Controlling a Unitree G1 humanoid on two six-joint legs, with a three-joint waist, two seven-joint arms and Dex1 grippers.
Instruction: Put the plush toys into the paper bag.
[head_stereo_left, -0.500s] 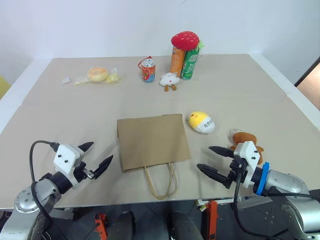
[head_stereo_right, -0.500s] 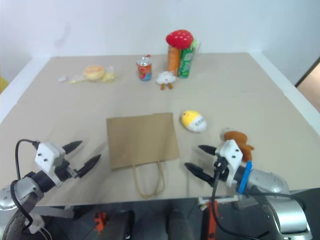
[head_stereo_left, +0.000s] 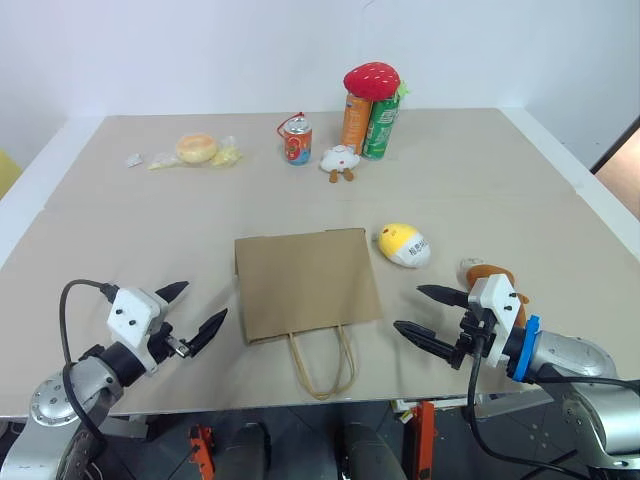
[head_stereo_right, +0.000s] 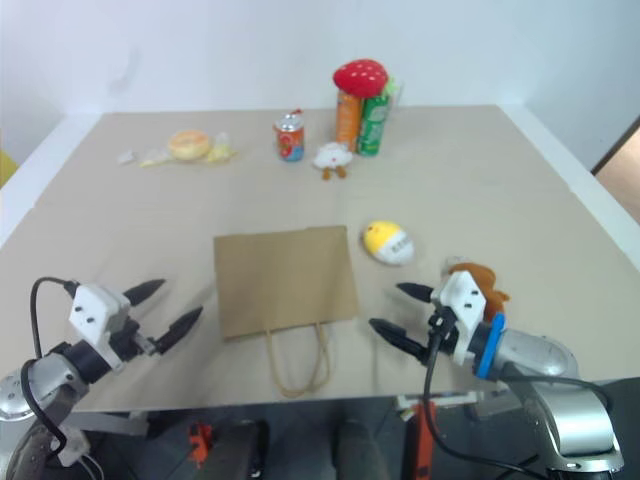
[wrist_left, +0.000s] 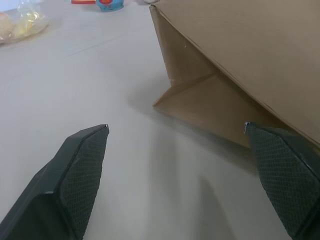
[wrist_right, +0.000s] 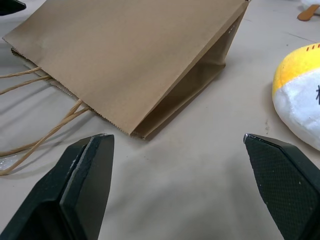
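Note:
The bag's wide brown body (head_stereo_left: 306, 284) lies flat on the tabletop. I need to grip the bag with my left gripper by its upper cord handle (head_stereo_left: 299, 365), which trails free.
The brown paper bag (head_stereo_left: 305, 282) lies flat mid-table, its cord handles (head_stereo_left: 322, 368) trailing toward the front edge. Just right of it rests the egg-shaped yellow-and-white plush toy (head_stereo_left: 404, 244). The brown teddy bear (head_stereo_left: 492, 276) sits further right, partly hidden behind my right gripper's white mount. My right gripper (head_stereo_left: 421, 313) hovers open and empty at the bag's right side. Left of the bag, my left gripper (head_stereo_left: 193, 313) is open and empty too. The bag's folded side (wrist_left: 200, 95) shows in the left wrist view, and its open side (wrist_right: 185, 90) and the yellow toy (wrist_right: 300, 95) in the right wrist view.
At the back of the table stand a small red can (head_stereo_left: 296, 139), an orange can and a green can (head_stereo_left: 367, 125) with a red strawberry plush on top, and a small white plush (head_stereo_left: 340, 160). A wrapped snack (head_stereo_left: 196, 151) lies back left.
My right gripper has shifted slightly to the right and down toward the front edge. The left gripper and the things on the table have stayed put.

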